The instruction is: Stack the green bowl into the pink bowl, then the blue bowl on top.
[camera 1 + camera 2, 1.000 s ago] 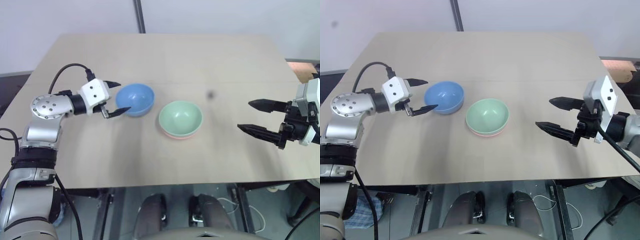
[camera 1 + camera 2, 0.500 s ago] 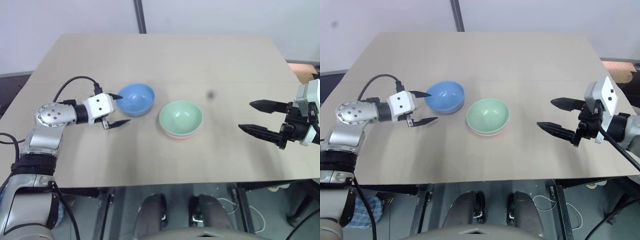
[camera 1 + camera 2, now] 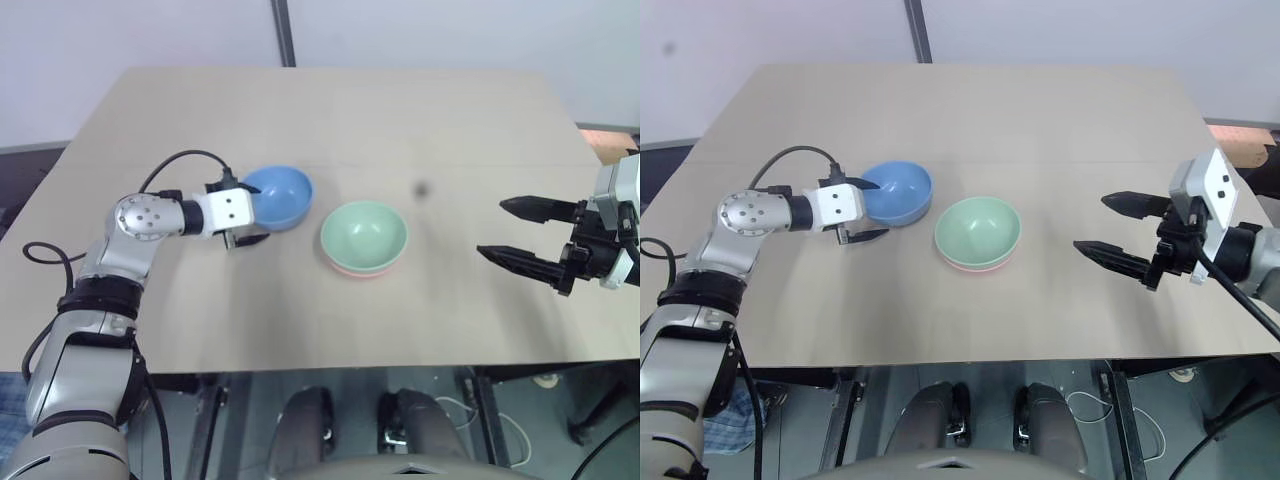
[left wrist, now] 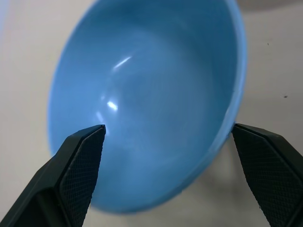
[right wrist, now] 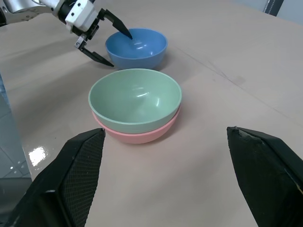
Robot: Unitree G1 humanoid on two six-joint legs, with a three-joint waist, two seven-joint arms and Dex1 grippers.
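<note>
I will take the blue bowl by its rim [image 3: 257, 223] with my left gripper next, so that I can stack it on top of the green bowl [image 3: 364, 232].
The blue bowl [image 3: 283, 195] stands upright on the table, left of centre. My left gripper [image 3: 252, 213] is open at the bowl's left side, one finger [image 5: 124, 29] reaching inside and the other [image 5: 97, 56] outside, so the jaws straddle its wall [image 4: 151, 94]. To the right, the green bowl [image 3: 364, 232] sits nested in the pink bowl [image 3: 348, 270], of which a rim and lower wall show. My right gripper [image 3: 492, 228] hangs open and empty above the table's right side, well clear of the bowls.
The light wooden table [image 3: 300, 320] is bare [image 3: 421, 188] right of the stacked bowls. Its front edge runs just below my arms. A dark pole [image 3: 283, 30] rises behind the far edge.
My left gripper has moved right and down to the blue bowl, and its fingers now straddle the bowl's wall. The bowls and the right arm have kept still.
</note>
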